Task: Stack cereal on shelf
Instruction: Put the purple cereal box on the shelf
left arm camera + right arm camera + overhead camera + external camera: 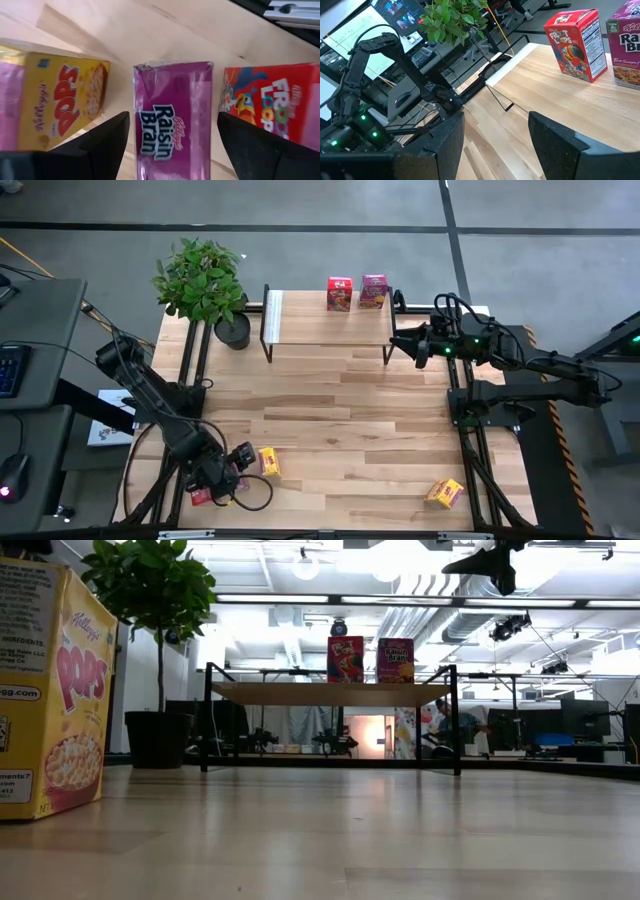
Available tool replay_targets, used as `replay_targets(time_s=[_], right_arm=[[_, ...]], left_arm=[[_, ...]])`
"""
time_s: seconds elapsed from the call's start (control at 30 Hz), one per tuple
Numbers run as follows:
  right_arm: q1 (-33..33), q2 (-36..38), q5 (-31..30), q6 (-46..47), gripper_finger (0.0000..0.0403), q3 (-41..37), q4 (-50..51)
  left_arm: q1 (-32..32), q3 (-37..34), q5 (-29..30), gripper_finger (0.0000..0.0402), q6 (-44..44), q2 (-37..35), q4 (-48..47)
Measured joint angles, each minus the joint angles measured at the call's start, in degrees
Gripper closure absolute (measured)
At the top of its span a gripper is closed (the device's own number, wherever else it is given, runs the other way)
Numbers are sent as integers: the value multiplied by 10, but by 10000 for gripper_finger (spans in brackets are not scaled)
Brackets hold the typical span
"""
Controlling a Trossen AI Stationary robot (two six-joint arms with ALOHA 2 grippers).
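The magenta Raisin Bran box should be stacked on the shelf, so my left gripper should grab it by its long sides next.
A magenta Raisin Bran cereal box lies flat on the table near its near left corner. A yellow Pops box lies on one side of it and a red Froot Loops box on the other. My left gripper points down over the magenta box, open, with one finger on each side of it and a small gap at both. On the shelf at the far middle stand a red box and a magenta box. My right gripper hangs open beside the shelf's right end.
A potted plant stands at the far left, beside the shelf's left end. Another yellow cereal box lies near the table's near right corner. The table's middle is bare wood. The shelf top has bare room to the left of its two boxes.
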State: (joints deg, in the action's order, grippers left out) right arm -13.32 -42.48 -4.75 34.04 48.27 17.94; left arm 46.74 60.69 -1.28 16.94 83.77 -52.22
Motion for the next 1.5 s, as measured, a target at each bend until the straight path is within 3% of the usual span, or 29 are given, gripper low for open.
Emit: replay_targets(time_s=[0.17, 0.73, 1.1, 1.27, 1.5], right_arm=[[0, 0, 0, 0, 190, 0, 0], [0, 0, 0, 0, 190, 0, 2], [0, 0, 0, 0, 190, 0, 15], [0, 0, 0, 0, 190, 0, 16], [0, 0, -1, 4, 190, 0, 13]], left_arm=[[-11, 0, -33, 108, -18, 28, 14], [-26, 0, -31, 113, -23, 55, 44], [-26, 0, -25, 203, -23, 24, 43], [-26, 0, -29, 235, -65, -20, 27], [-35, 93, -31, 249, -138, -98, -131]])
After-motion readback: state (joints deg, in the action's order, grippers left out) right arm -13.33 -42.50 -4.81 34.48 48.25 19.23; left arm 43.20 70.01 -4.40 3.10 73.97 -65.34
